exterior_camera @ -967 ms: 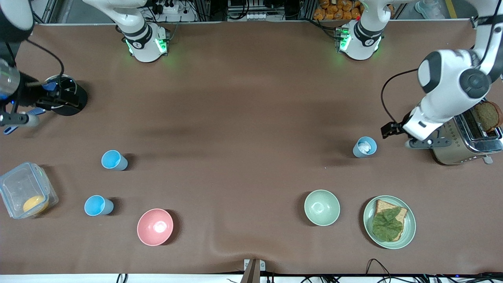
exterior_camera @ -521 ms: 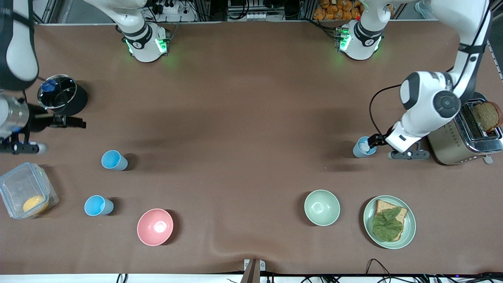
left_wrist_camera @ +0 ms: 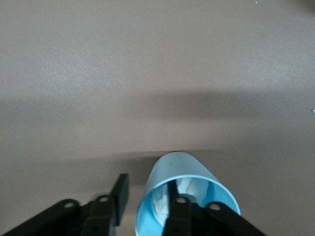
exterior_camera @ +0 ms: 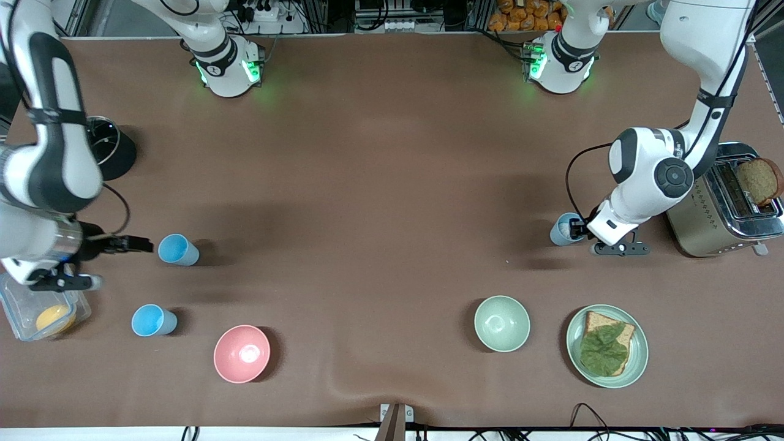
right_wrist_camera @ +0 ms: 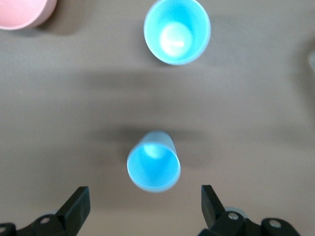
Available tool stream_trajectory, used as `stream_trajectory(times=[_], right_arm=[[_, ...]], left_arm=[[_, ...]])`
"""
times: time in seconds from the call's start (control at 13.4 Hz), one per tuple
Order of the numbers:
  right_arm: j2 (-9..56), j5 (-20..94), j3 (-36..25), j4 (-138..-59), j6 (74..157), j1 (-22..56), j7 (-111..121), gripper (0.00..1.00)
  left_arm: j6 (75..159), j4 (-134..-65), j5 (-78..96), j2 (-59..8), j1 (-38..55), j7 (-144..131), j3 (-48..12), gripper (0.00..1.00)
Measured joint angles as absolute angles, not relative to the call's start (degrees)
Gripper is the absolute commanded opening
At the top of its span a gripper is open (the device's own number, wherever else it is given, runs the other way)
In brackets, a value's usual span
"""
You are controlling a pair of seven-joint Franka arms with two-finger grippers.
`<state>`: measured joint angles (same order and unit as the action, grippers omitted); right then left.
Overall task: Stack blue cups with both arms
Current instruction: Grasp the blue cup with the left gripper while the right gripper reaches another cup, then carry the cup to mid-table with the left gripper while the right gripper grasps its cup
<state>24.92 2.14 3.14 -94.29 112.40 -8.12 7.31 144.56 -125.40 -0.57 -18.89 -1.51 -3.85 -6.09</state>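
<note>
My right gripper grabs the sky-blue cup by its rim (exterior_camera: 159,247) next, to stack it with the paper-filled cup.
Two sky-blue cups stand toward the right arm's end: one (exterior_camera: 177,250) and one nearer the front camera (exterior_camera: 153,320). My right gripper (exterior_camera: 144,244) is open and empty, well above the table near the first cup. In the right wrist view that cup (right_wrist_camera: 153,167) lies just ahead of the gripper's (right_wrist_camera: 144,194) spread fingers, and the other cup (right_wrist_camera: 177,30) is farther off. A grey-blue cup (exterior_camera: 562,229) with crumpled white paper inside stands toward the left arm's end. My left gripper (exterior_camera: 574,229) is closing at its rim. In the left wrist view one finger (left_wrist_camera: 179,209) is inside the cup (left_wrist_camera: 172,169) and the other (left_wrist_camera: 119,194) outside.
A pink bowl (exterior_camera: 241,353), a pale green bowl (exterior_camera: 501,323) and a plate (exterior_camera: 637,361) with bread and lettuce stand nearer the front camera. A toaster (exterior_camera: 726,208) is beside the left arm. A clear box (exterior_camera: 37,309) and a black pot (exterior_camera: 113,150) are at the right arm's end.
My right gripper has moved from beside the black pot down towards the sky-blue cup. My left gripper has moved down to the grey-blue cup's rim.
</note>
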Motion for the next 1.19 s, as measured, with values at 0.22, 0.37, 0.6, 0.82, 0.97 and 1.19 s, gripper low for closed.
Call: stream_trajectory(times=[0.22, 0.37, 0.6, 0.82, 0.97, 1.19], right_arm=[[25.5, 2.1, 3.2, -102.5, 125.5, -6.7, 7.3, 1.0], [26.6, 2.1, 3.0, -106.2, 129.9, -6.7, 7.0, 1.0], [27.5, 2.1, 2.9, -107.7, 130.9, -6.3, 2.2, 1.0], [27.4, 2.0, 3.1, -107.7, 130.8, -4.0, -3.0, 1.0], [27.3, 0.9, 3.0, -107.6, 130.7, -3.6, -3.7, 1.0], [27.2, 0.2, 2.8, -107.6, 128.5, -3.7, -4.4, 1.0]], left_arm=[[144.6, -125.2, -0.4, -18.7, -1.4, -3.8, -6.8, 0.0], [144.6, -124.9, -0.4, -18.7, -1.2, -3.8, -7.8, 0.0], [144.7, -123.8, -0.4, -18.6, -1.4, -5.8, -11.9, 0.0], [144.7, -121.5, -0.4, -18.3, -1.0, -18.6, -21.7, 0.0], [144.6, -119.4, -0.4, -18.6, 2.7, -29.9, -26.2, 0.0], [144.6, -113.6, -0.5, -22.8, 13.1, -44.8, -26.6, 0.0]])
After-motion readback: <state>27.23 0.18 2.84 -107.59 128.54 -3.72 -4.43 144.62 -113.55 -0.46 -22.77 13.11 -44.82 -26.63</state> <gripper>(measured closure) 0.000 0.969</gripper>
